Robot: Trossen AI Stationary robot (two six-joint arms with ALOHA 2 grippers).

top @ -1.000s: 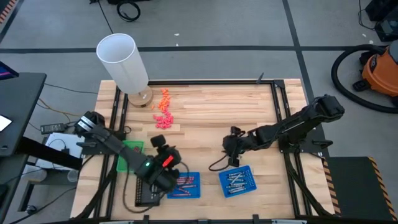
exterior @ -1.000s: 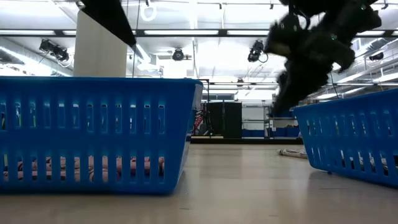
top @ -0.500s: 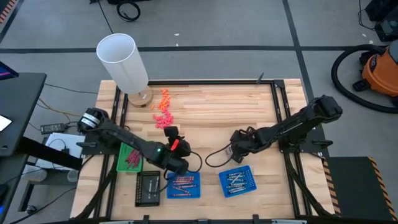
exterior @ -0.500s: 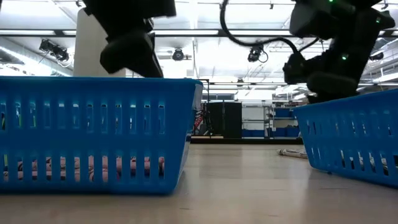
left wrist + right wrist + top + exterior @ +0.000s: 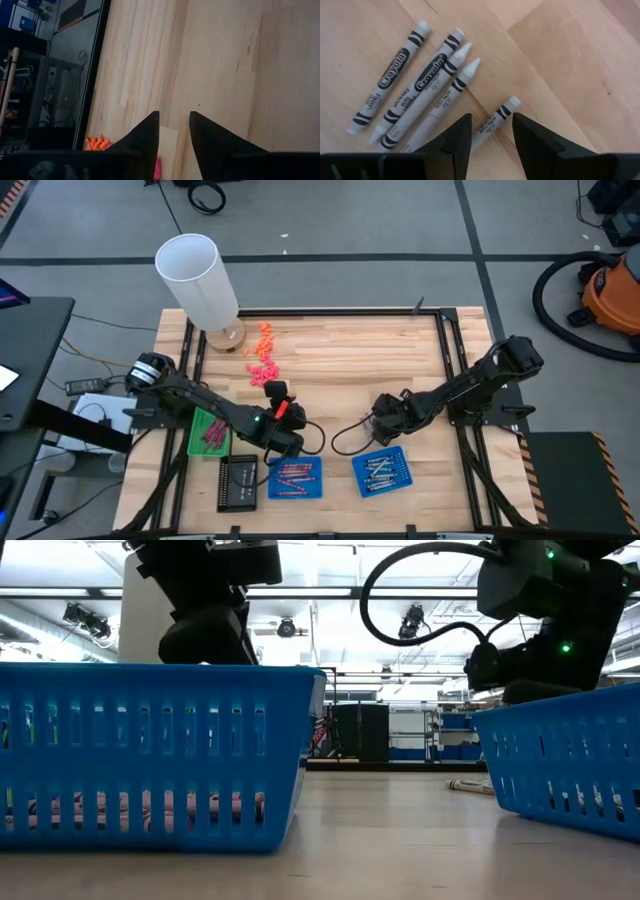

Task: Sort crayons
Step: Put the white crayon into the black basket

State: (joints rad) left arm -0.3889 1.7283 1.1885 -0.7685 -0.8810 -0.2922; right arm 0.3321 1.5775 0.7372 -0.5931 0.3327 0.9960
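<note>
My right fingers, low over the wood beside the white crayon's striped end (image 5: 505, 111), should close to catch it.
Several white crayons (image 5: 420, 85) lie loose on the wood. My right gripper (image 5: 490, 122) points down over them, open. One crayon (image 5: 496, 120) runs in between its fingers, and no touch shows. In the high view this gripper (image 5: 383, 423) is just far of the right blue tray (image 5: 382, 470), which holds white crayons. My left gripper (image 5: 172, 117) is open with nothing in it. It points over bare wood far of the left blue tray (image 5: 295, 478), which holds reddish crayons. Orange and pink pieces (image 5: 263, 355) lie in a loose pile at the far left.
A green tray (image 5: 210, 430) with maroon crayons and a black box (image 5: 238, 482) sit near the left edge. A tall white cylinder (image 5: 200, 280) stands at the far left corner. Black rails (image 5: 450, 350) border the table. The middle and far right of the wood are bare.
My left gripper has swung from over the black box and left blue tray toward the far right, sinking a little and rolling its wrist. My right gripper has sunk toward the table beside the right blue tray and rolled its wrist. Both have stayed open.
</note>
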